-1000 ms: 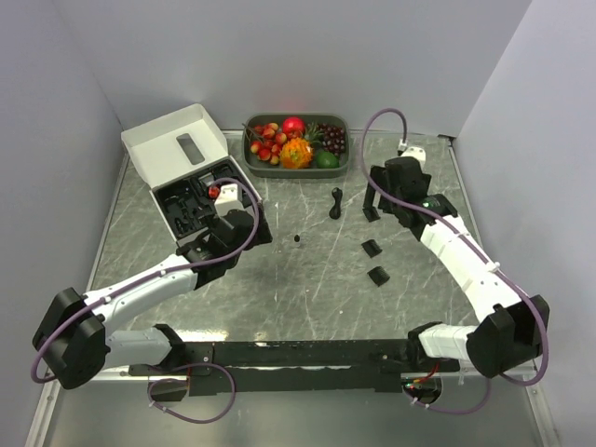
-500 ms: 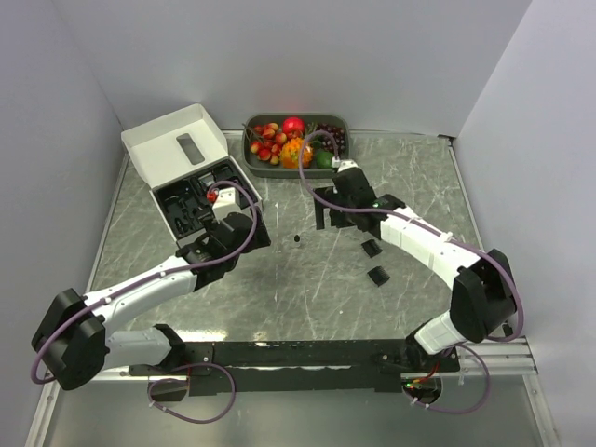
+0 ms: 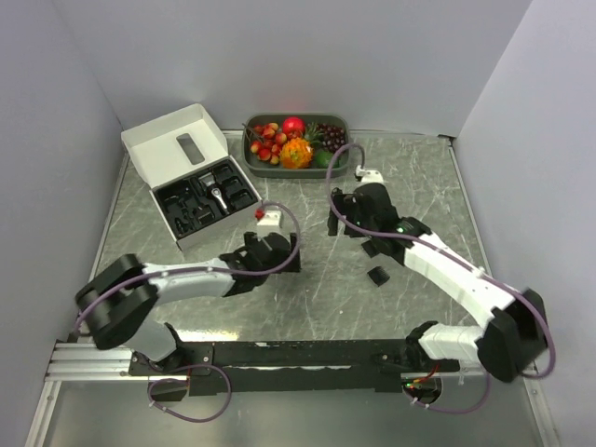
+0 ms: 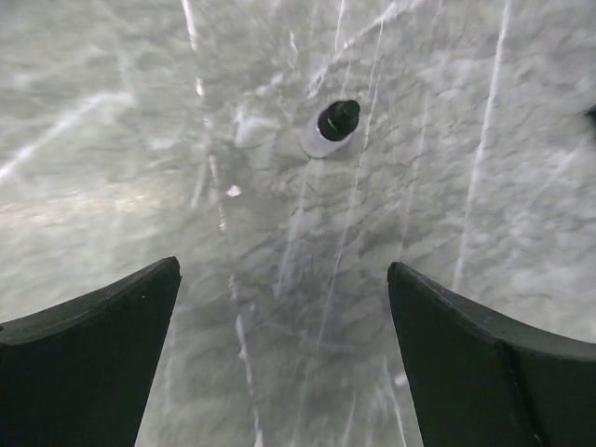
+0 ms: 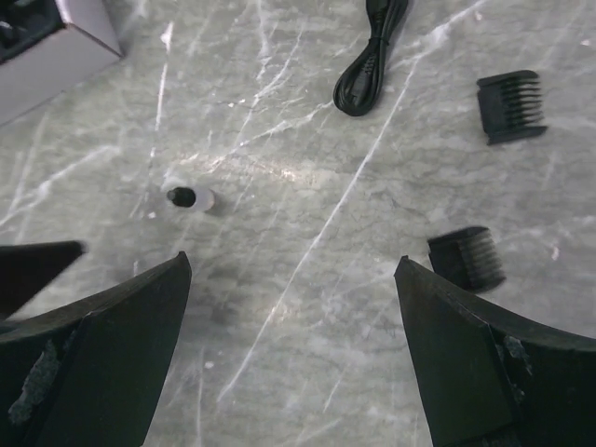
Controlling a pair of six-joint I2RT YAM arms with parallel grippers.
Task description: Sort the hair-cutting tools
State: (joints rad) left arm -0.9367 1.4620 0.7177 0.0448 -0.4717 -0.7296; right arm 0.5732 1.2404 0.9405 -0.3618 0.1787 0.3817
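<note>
The left gripper pinches the small pale bottle by its sides next, black top toward me, to sort it into the box.
My left gripper (image 3: 284, 253) is open and empty, low over the table's middle. In the left wrist view (image 4: 284, 270) a small black piece on a pale base (image 4: 335, 121) lies just ahead of its fingers. My right gripper (image 3: 340, 222) is open and empty, also above the middle. The right wrist view (image 5: 292, 263) shows the same small piece (image 5: 186, 197), a black cord (image 5: 368, 65) and two black comb guards (image 5: 509, 105) (image 5: 466, 258) to the right. Only one of these two guards shows in the top view; my right arm hides the other. The slim clipper (image 3: 216, 194) lies in the box.
The open white box (image 3: 177, 144) with black insert stands at the back left; its corner (image 5: 47, 47) shows in the right wrist view. A grey tray (image 3: 343, 121) of fruit stands at the back centre. My left fingertip (image 5: 33, 265) shows near the right gripper.
My left gripper has moved right, away from the box, to the table's middle. My right gripper swung left from the far right and has come back slightly.
</note>
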